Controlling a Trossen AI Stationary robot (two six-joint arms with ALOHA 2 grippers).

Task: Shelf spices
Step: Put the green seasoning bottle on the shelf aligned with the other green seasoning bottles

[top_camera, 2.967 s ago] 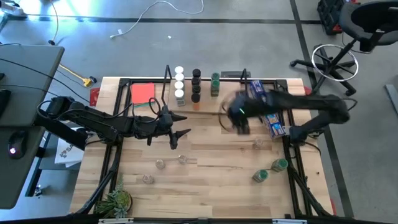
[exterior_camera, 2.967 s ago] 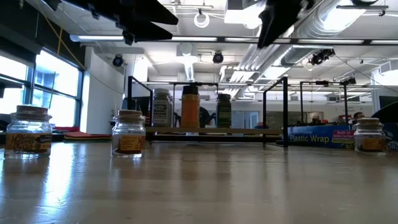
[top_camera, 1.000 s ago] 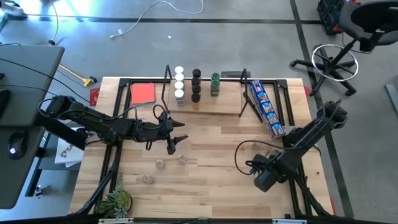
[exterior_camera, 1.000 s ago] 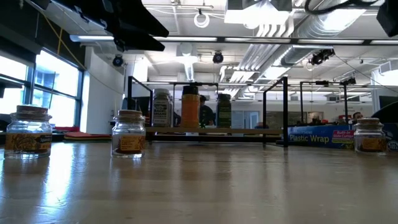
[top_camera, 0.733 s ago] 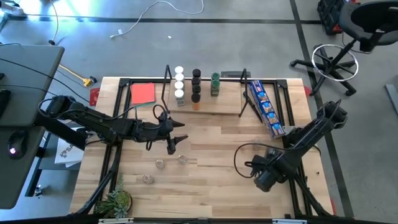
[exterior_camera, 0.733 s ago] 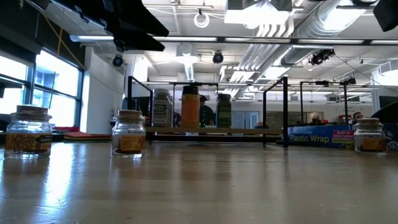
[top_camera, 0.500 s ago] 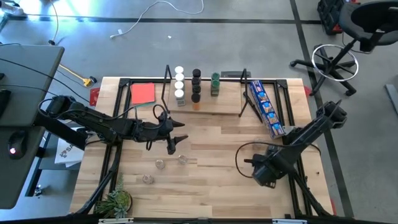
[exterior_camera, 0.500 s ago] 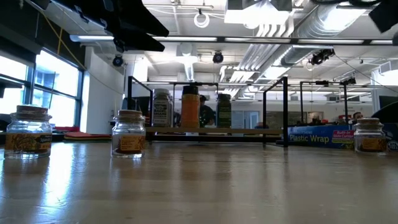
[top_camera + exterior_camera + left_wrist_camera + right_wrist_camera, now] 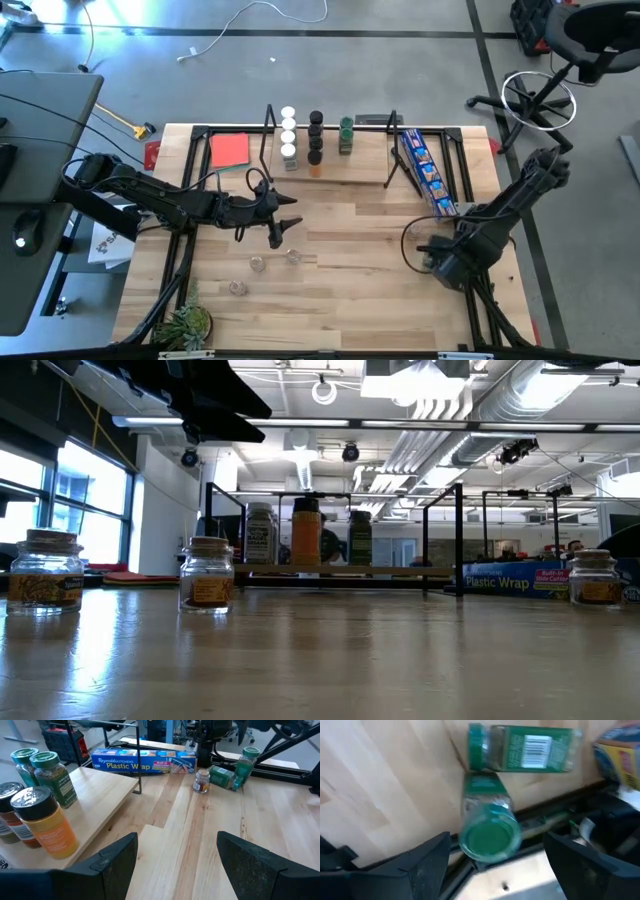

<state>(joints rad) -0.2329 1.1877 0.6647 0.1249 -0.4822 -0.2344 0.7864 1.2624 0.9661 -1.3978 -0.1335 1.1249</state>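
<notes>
The green-lidded jar stands upright. My right gripper will grab it by its green lid [image 9: 490,837] next, to put it on the shelf with the other spices.
The shelf [image 9: 330,160] is a wooden board in a black wire frame at the table's far side; white-, black- and green-lidded spices [image 9: 315,135] stand on it in rows. Three clear jars [image 9: 257,263] stand on the near-left table. My left gripper [image 9: 285,215] hovers open between them and the shelf. My right gripper [image 9: 496,840] is open, pointing down above an upright green-lidded jar [image 9: 490,832] at the table's right edge, a finger on either side without touching. A second green jar [image 9: 525,747] lies on its side beside it.
A long blue Plastic Wrap packet [image 9: 425,175] lies right of the shelf, a red card [image 9: 230,150] to its left. A small clear jar [image 9: 201,781] stands near the green ones. A potted plant [image 9: 185,325] sits at the near-left corner. Bare wood lies mid-table.
My right gripper has moved toward the table's right edge and toward the far edge, coming down above the green-lidded jars.
</notes>
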